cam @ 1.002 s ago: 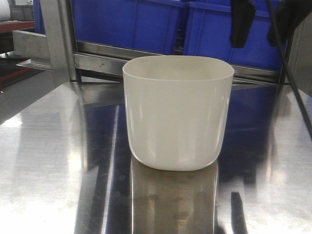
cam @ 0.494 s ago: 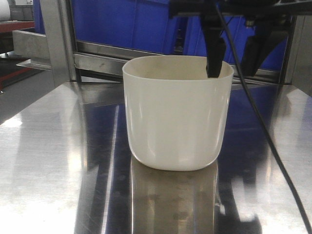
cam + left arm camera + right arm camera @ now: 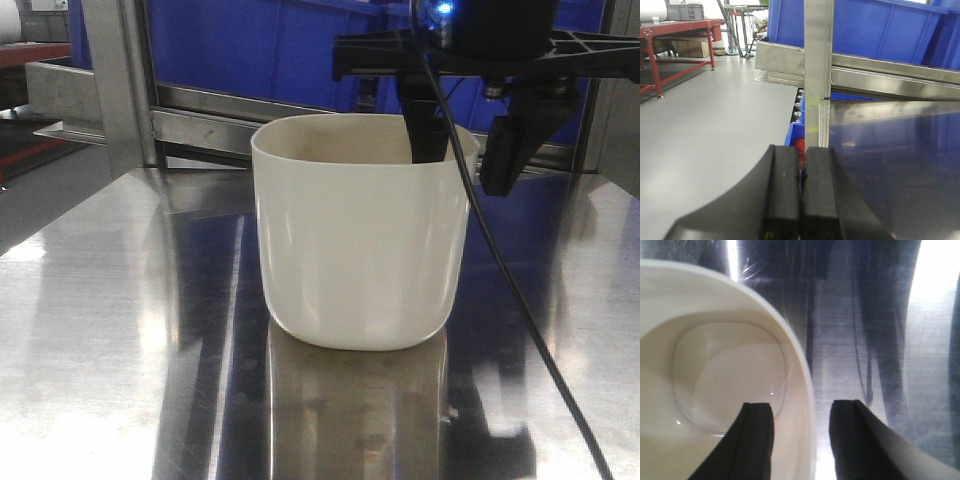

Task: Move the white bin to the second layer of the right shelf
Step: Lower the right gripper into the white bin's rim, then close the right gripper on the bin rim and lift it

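The white bin's base [image 3: 360, 340] should stay free to settle on the shelf, so my right gripper will next grab the bin by its rim [image 3: 466, 155].
The white bin [image 3: 360, 240] stands upright on a shiny steel table top [image 3: 120, 330]; the right wrist view looks down into it [image 3: 715, 365]. My right gripper [image 3: 463, 165] is open and straddles the bin's right wall. One finger [image 3: 757, 440] is inside the bin and the other hangs outside it, with the rim between them [image 3: 801, 407]. My left gripper [image 3: 801, 150] is shut on nothing, off the table's left corner. A steel-fronted rack level [image 3: 200, 128] runs behind the table; I cannot tell whether it is the right shelf second layer.
Blue crates [image 3: 270, 45] sit on the rack behind the bin. A steel upright post [image 3: 118, 80] rises at the table's back left corner. A black cable [image 3: 500, 260] hangs from the right arm. Red-framed benches [image 3: 675, 30] stand across the grey floor.
The right gripper has come down from the top of the view onto the bin's right wall, one finger going inside. The bin has not moved.
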Robot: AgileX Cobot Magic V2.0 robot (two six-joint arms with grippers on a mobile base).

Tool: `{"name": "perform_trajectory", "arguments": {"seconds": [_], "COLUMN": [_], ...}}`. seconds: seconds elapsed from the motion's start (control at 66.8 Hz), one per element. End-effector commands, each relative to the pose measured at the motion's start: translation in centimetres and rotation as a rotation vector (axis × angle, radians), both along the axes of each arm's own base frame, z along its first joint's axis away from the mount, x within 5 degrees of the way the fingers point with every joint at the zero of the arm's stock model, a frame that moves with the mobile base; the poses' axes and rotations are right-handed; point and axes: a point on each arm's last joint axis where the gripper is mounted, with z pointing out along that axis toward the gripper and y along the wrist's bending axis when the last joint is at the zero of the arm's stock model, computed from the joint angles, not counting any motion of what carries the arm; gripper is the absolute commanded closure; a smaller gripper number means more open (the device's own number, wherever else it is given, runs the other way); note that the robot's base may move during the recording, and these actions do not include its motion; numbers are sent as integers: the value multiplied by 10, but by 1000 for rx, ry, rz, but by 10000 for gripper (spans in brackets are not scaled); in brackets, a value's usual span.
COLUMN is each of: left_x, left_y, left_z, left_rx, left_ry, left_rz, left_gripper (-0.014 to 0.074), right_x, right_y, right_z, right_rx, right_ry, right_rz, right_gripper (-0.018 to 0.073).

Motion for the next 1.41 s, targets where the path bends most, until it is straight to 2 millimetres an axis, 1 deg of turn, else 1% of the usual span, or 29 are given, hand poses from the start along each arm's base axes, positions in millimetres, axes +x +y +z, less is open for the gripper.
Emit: {"name": "perform_trajectory", "arguments": {"seconds": [0.0,0.434,0.509,0.598,0.778,0.868,0.957,1.062,1.137,1.167,1.272,1.391], "left_x": [0,0,0,0,0,0,0,0,0,0,0,0], "left_y": [0,0,0,0,0,0,0,0,0,0,0,0], "left_z": [-4,-4,-4,-4,-4,-4,-4,-4,-4,-4,-4,-4], "left_rx": [-16,-16,-16,-16,-16,-16,-16,-16,-16,-16,-16,-16], "left_ry": [-67,-67,-67,-67,-67,-67,-67,-67,-67,-67,-67,-67], "left_rz": [0,0,0,0,0,0,0,0,0,0,0,0], "left_gripper": [512,512,512,512,512,512,512,512,512,512,512,512], "right_x": [1,2,2,2,2,1,-1,-5,-9,-11,-13,-13], "right_y": [-5,-7,-7,-7,-7,-8,-9,-13,-17,-19,-31,-55], "right_z": [19,19,19,19,19,20,24,35,43,48,60,74], "right_rx": [38,38,36,33,32,34,43,52,43,30,-10,-28], "right_ry": [-73,-73,-70,-67,-66,-69,-81,-109,-139,-157,-201,-242], "right_rz": [-6,-11,-12,-12,-13,-13,-12,3,51,95,201,218], "right_gripper": [178,178,194,267,452,506,511,511,511,511,511,511]}}
